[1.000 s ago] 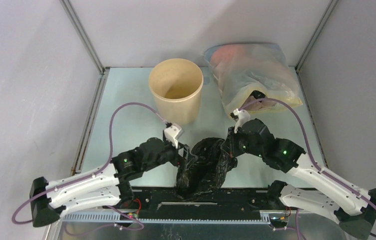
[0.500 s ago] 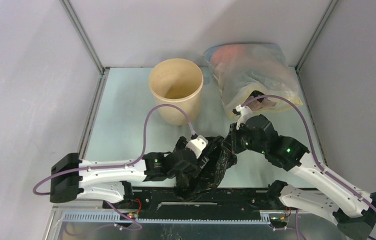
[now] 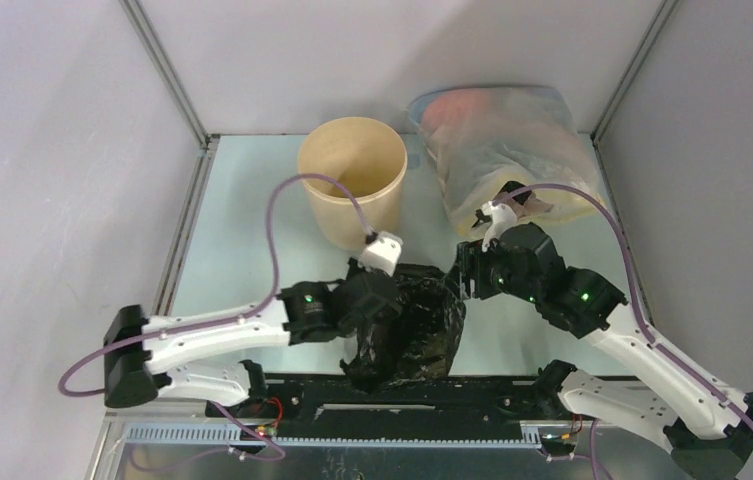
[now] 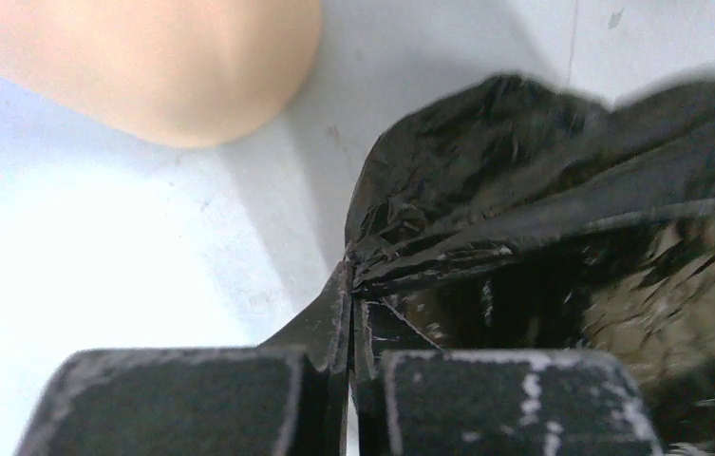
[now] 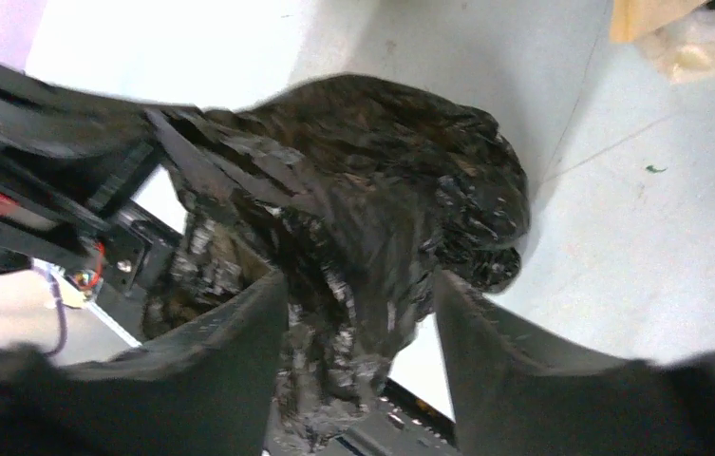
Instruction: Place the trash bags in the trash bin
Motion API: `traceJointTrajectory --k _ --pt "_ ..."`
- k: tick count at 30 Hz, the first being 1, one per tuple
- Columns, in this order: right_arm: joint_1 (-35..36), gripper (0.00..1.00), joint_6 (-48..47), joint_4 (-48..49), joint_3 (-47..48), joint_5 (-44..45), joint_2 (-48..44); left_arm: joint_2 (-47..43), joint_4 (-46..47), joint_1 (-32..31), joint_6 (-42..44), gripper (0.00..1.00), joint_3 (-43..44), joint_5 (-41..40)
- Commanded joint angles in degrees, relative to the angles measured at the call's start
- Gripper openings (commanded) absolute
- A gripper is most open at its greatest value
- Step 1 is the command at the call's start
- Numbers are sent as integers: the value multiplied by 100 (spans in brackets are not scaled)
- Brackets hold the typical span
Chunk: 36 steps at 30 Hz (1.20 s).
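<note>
The black trash bag is still crumpled and not fully spread, so my right gripper will next close its empty fingers and push inside the bag [image 3: 449, 306] to open it up.
The black crinkled trash bag [image 3: 417, 325] lies bunched on the table in front of the arm bases. My left gripper [image 3: 372, 287] is shut on a fold at the bag's left edge; the left wrist view shows its jaws [image 4: 353, 285] pressed together on the plastic [image 4: 543, 190]. My right gripper [image 3: 460, 276] stands open at the bag's right side. In the right wrist view the bag [image 5: 363, 171] bulges between its spread fingers [image 5: 230, 342], which are not clamped on it. The tan trash bin [image 3: 352, 180] stands upright behind the bag, and its wall [image 4: 163, 66] shows at the left wrist view's top left.
A large translucent whitish-yellow bag [image 3: 502, 150] with pinkish contents sits at the back right, just behind my right wrist. Grey walls close in the table on three sides. The black rail [image 3: 402, 395] of the arm bases runs along the near edge, under the bag's lower end.
My left arm swung in over the bag and its gripper closed on the left edge. My right gripper opened and let go of the bag, drawing slightly back right.
</note>
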Motion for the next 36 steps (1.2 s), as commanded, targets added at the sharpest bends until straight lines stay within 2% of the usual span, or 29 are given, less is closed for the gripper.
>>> traceJointTrajectory --k 1,3,7,10,14,15,16,17,19,20,29,34,36 --pt "165 70 -234 11 432 268 157 -742 -681 515 -335 0 799 475" --pt "416 82 -305 129 436 437 112 -886 -896 717 -367 0 1052 857" --pt "1196 85 -435 264 433 1260 22 -887 -1205 875 -487 0 1406 1333" --pt "1833 83 -566 309 436 1931 -55 -766 -1271 905 -580 0 1443 1581" --pt "2704 70 -762 762 242 2340 -92 -605 -1272 941 -702 0 1385 1659" --pt "2883 65 -826 944 130 2444 -81 -573 -1272 956 -718 0 1385 1680" --pt "3052 57 -859 1224 -12 2622 -58 -539 -1272 985 -735 0 1404 1714" --pt "3163 43 -858 1469 -137 2740 -18 -520 -1272 999 -755 0 1421 1753" --pt "3278 6 -863 2042 -416 2811 100 -505 -1272 1032 -797 0 1470 1830" --pt "3289 0 -859 2355 -573 2832 188 -498 -1272 1049 -819 0 1499 1871" --pt "3477 0 -1479 5891 -1909 2874 1031 -474 -1268 1342 -1020 0 1519 2370" --pt "4087 0 -2465 6959 -1931 3637 2012 -381 -1252 1506 -1017 0 1455 2548" --pt "4122 0 -2484 7130 -1921 3861 2339 -357 -1250 1533 -1013 0 1442 2565"
